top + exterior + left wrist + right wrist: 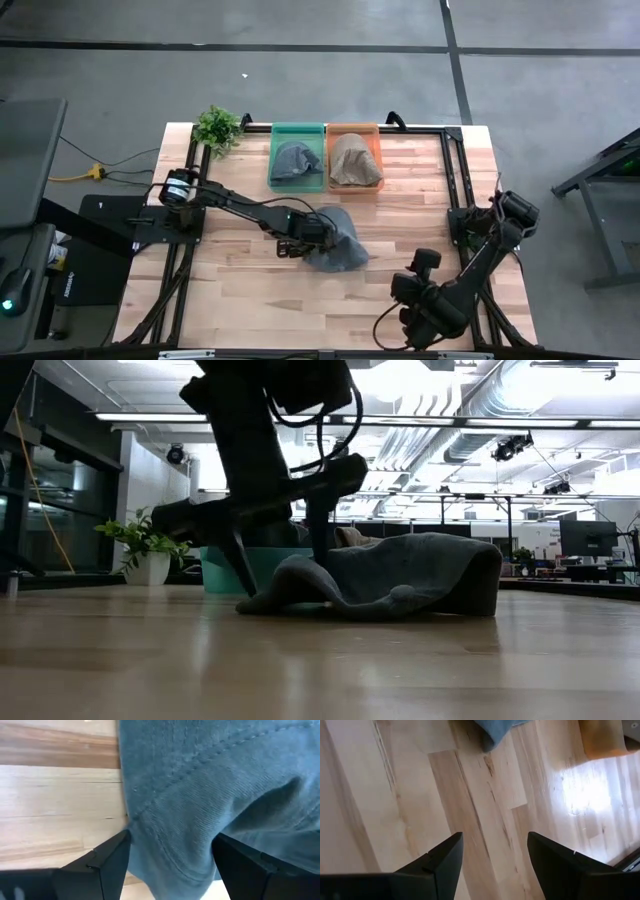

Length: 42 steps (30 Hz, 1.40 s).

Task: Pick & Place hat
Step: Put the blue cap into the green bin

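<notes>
My left gripper closes on the hat next. The blue-grey hat has its folded edge [172, 852] between both fingers, which are down near the boards, so closing would catch it.
A blue-grey hat [342, 246] lies crumpled on the wooden table near its middle, its underside on the boards [400, 575]. My left gripper [305, 240] is open and slants down at the hat's left edge [150, 820]. One finger [107, 860] stands on the bare-table side and the other [245, 865] over the cloth. My right gripper [405, 290] hovers open over bare boards near the table's front right [495, 840], with nothing between its fingers. A corner of the hat [495, 730] shows far ahead of it. My left gripper comes at the hat's left edge [137, 827] from above, slanting, with the cloth lying in the gap between its open fingers. Whether either fingertip touches the cloth, I cannot tell. The hat lies slack on the table.
At the table's far edge stand a green bin [297, 131] with a dark grey hat in it and an orange bin [353, 130] with a tan hat. A potted plant [218, 127] stands at the far left corner. Bare boards lie near the front edge.
</notes>
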### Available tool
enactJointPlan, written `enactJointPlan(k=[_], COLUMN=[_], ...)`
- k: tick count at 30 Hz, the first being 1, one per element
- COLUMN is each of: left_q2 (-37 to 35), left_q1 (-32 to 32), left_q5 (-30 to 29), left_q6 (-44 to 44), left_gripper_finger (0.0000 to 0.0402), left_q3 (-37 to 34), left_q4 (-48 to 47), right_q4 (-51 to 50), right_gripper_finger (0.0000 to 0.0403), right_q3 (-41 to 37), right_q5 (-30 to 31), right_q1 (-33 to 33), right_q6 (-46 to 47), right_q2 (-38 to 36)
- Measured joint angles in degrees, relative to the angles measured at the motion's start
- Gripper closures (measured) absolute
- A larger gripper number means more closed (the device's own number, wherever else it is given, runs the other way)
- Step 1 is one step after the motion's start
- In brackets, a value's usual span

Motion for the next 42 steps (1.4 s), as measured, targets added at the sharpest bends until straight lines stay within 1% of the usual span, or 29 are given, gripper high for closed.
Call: enactJointPlan(k=[4,6,8,12,17,18,19,27,29,32,35,37,39,42], left_q2=[0.63,0.67,1.06,1.79,1.9,1.9,1.9,1.67,1.26,1.22,0.65,-0.39,-0.57,-1.8], left_q1=[0.67,0.69,0.67,0.67,0.71,0.71,0.71,1.15,1.17,1.19,1.19,1.21,1.19,1.44], left_q5=[1.17,1.22,0.82,-0.04,0.12,0.1,-0.01,0.89,1.15,1.67,2.59,3.71,4.25,4.86], left_q6=[-0.45,-0.45,-0.9,-1.25,1.64,2.3,2.68,5.22,5.95,6.87,7.91,8.8,8.94,9.49], left_gripper_finger=[0.0145,0.0156,0.0178,0.0248,0.0366,0.0382,0.039,0.04,0.04,0.0401,0.0401,0.0401,0.0401,0.0401], left_q3=[0.11,0.11,0.09,0.17,0.09,0.07,0.07,-0.04,-0.12,-0.15,-0.25,-0.37,-0.2,-0.41], left_q4=[-0.21,-0.31,-0.43,-0.22,0.39,0.36,0.34,1.23,1.78,2.42,2.51,2.37,4.52,4.51], right_q4=[-0.04,-0.04,-0.04,-0.13,-0.22,-0.21,-0.21,-0.22,-0.24,-0.2,0.0,0.46,1.25,4.21], right_gripper_finger=[0.0187,0.0186,0.0185,0.0188,0.0191,0.0191,0.0191,0.0193,0.0193,0.0192,0.0192,0.0191,0.019,0.019], right_q3=[0.0,0.0,0.0,0.0,0.0,0.0,0.0,0.0,0.0,0.0,0.0,0.0,0.0,0.0], right_q5=[-0.01,-0.27,-0.51,-0.6,-0.66,-0.62,-0.57,-0.26,0.71,4.1,9.44,13.44,16.46,19.24], right_q1=[1.03,1.35,1.62,1.93,2.0,1.98,1.99,1.99,1.99,1.99,2.39,2.68,2.82,2.8], right_q6=[1.61,2.25,2.78,3.61,3.63,3.63,3.63,3.63,3.63,3.11,-0.34,-4.08,-7.82,-14.41], right_q2=[0.01,0.01,0.0,0.0,0.02,0.02,0.02,0.02,0.02,0.02,0.02,0.02,0.02,0.02])
